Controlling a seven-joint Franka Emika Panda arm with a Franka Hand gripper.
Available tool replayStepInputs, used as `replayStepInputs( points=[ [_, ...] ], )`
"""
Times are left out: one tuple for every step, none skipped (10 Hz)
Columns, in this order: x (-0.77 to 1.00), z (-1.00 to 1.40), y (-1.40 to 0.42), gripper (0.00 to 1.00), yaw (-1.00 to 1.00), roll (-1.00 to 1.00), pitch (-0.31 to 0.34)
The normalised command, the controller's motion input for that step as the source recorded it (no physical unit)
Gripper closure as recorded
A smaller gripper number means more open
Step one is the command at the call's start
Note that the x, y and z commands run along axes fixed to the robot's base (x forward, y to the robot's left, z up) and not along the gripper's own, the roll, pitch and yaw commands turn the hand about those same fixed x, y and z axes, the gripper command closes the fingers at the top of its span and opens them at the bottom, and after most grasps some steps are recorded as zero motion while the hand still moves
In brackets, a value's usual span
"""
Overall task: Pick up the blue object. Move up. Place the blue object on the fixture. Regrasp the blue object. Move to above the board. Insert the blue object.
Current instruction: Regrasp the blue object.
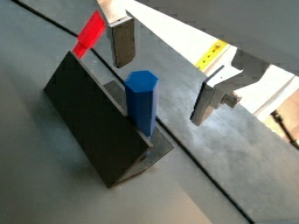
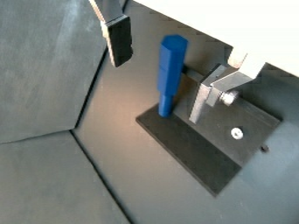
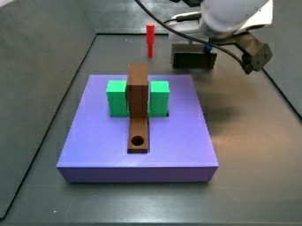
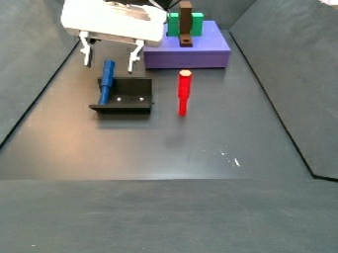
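My gripper is to grab the blue peg by its upper part (image 1: 142, 84) next. The peg's lower end then stays free to go into the board.
The blue object (image 1: 140, 101) is a slim blue peg standing upright on the fixture (image 1: 100, 127), against its dark upright plate. It also shows in a wrist view (image 2: 170, 75) and in a side view (image 4: 107, 79). My gripper (image 1: 162, 90) is open. Its two fingers straddle the peg's upper part with a gap on each side and do not touch it. In a side view the gripper (image 4: 110, 63) hangs just over the fixture (image 4: 122, 101). The board (image 3: 139, 108) lies on the purple platform (image 3: 177, 146) between green blocks (image 3: 117, 97), with its hole (image 3: 138, 140) at the near end.
A red upright peg (image 4: 184, 92) stands on the floor beside the fixture, and it also shows in a side view (image 3: 151, 35). The purple platform (image 4: 209, 54) lies beyond the fixture. Dark walls ring the floor.
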Motion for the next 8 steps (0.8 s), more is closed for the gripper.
replayStepInputs(
  points=[
    [0.47,0.0,-0.13,0.0,0.17,0.08,0.0],
    [0.41,-0.13,0.0,0.0,0.18,0.0,-0.029],
    [0.25,-0.14,0.0,0.0,0.17,0.0,0.0],
    [0.21,-0.16,0.0,0.0,0.17,0.15,0.0],
    [0.21,-0.19,0.0,0.0,0.16,0.18,0.0],
    [0.19,-0.17,0.0,0.0,0.13,0.28,0.0],
    [0.13,-0.23,0.0,0.0,0.12,0.38,0.006],
    [0.03,-0.3,-0.02,0.0,0.11,0.41,0.023]
  ],
)
